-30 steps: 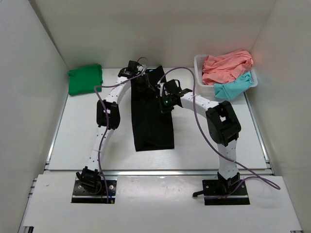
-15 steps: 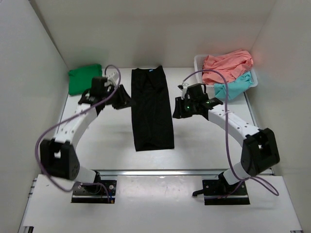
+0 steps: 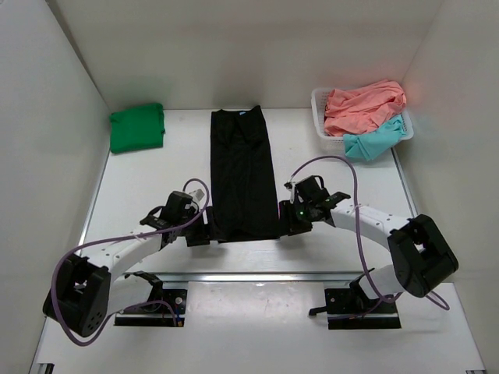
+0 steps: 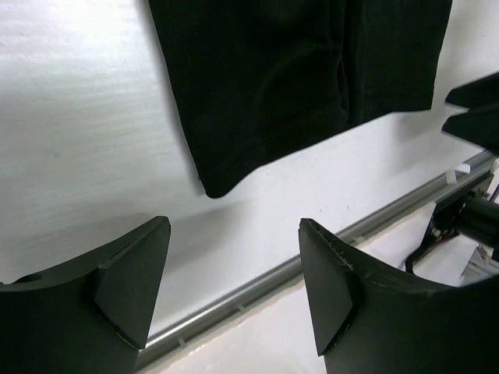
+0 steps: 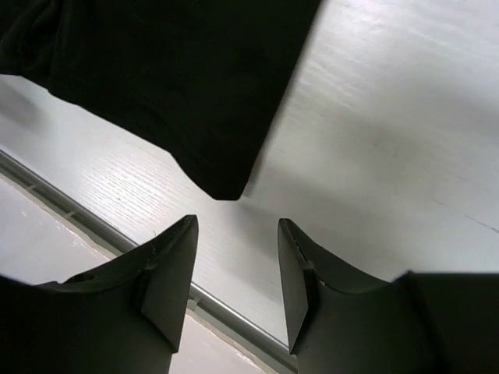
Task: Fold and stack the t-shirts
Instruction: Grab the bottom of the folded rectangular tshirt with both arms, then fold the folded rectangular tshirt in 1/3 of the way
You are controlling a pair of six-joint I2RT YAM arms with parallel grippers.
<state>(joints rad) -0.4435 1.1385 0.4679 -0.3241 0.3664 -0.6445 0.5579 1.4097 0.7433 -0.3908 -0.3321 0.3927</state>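
Observation:
The right gripper needs to grab the black t-shirt (image 3: 243, 175) by its near corner next, matching the left gripper's corner, so that the t-shirt's near end folds over evenly.
The black t-shirt (image 3: 243, 175) lies as a long narrow strip down the middle of the table. My left gripper (image 3: 199, 234) is open and empty beside its near left corner (image 4: 214, 187). My right gripper (image 3: 288, 224) is open and empty beside its near right corner (image 5: 226, 183). Neither touches the cloth. A folded green t-shirt (image 3: 137, 128) lies at the far left. The coral-pink t-shirt (image 3: 363, 106) and the teal t-shirt (image 3: 374, 142) are heaped in the basket.
The white plastic basket (image 3: 319, 117) stands at the far right. White walls close in the table on three sides. A metal rail (image 3: 257, 276) runs along the near table edge, just behind both grippers.
Both arms have let go of the far end of the black t-shirt and swung back to its near corners. The shirt lies flat and has not shifted since.

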